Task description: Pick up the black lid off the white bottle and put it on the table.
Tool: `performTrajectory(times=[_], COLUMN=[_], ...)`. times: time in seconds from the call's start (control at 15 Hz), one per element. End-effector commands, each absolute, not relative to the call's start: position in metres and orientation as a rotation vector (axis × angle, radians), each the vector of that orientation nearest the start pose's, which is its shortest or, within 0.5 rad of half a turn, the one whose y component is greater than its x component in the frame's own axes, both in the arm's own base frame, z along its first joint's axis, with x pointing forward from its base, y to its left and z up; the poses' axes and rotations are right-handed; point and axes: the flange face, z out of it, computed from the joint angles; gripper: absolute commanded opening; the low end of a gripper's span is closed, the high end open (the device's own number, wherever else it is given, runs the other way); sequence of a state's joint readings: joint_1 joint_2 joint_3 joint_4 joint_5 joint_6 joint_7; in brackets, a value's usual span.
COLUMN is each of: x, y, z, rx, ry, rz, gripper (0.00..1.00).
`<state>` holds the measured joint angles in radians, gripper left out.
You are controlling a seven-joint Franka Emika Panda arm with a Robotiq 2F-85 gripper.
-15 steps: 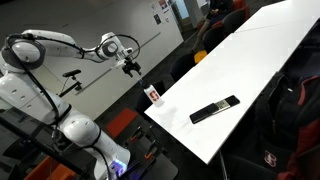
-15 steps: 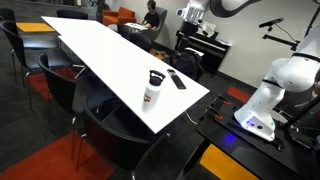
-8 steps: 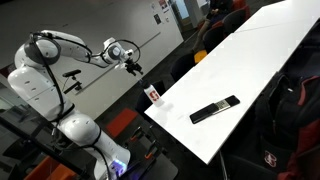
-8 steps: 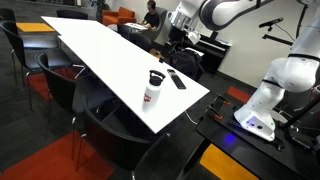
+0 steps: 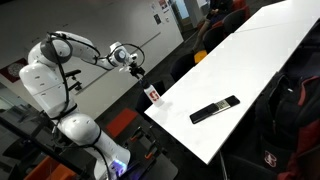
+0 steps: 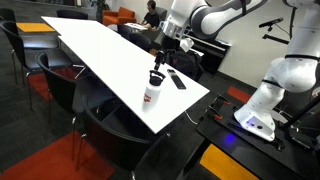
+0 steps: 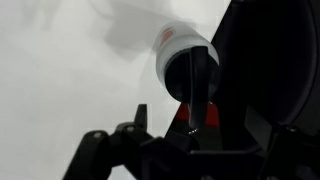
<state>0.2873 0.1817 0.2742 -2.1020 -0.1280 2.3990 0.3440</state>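
My gripper grabs the black lid by the long sides of the handle across its top next, which leaves the lid's bottom free for the table.
The white bottle (image 6: pixel 152 95) with a red label band stands upright near the table's end, and also shows in an exterior view (image 5: pixel 153 95). The black lid (image 6: pixel 156 77) sits on its top. My gripper (image 6: pixel 163 55) hangs a little above and beside the lid, apart from it; it also shows in an exterior view (image 5: pixel 136 68). In the wrist view the picture is blurred: the black lid (image 7: pixel 190 72) and a patch of red floor (image 7: pixel 188 116) lie between my dark fingers (image 7: pixel 195 118), which look spread and empty. The white table (image 6: pixel 110 55) carries the bottle.
A long flat black remote (image 5: pixel 215 109) lies on the table close to the bottle, also seen in an exterior view (image 6: pixel 176 79). Dark chairs (image 6: pixel 110 125) stand round the table edges. The robot base (image 5: pixel 114 164) stands off the table's end.
The arm has swung toward the table's end and the gripper has come down to just above the bottle. Bottle, lid and remote have not moved.
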Motion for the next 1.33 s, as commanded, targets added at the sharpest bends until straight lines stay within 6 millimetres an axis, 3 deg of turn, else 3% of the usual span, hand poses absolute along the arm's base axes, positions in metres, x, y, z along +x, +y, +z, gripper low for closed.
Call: performTrajectory(times=[0.0,0.2,0.27,0.33,0.93,1.27], x=[0.503,0.504,0.504,0.503,0.504,0.5], y=[0.312,0.316,0.318,0.319,0.323,0.315], z=[0.333,0.32,0.318,0.317,0.321,0.332], rx=[-3.098,-3.097,-3.094,-3.095,-3.093,-3.093], ry=[-0.47,-0.488,-0.491,-0.496,-0.502,-0.49], rz=[-0.198,-0.17,-0.171,-0.171,-0.179,-0.196], gripper=[1.0,1.0,0.75,0.74,0.03,0.05])
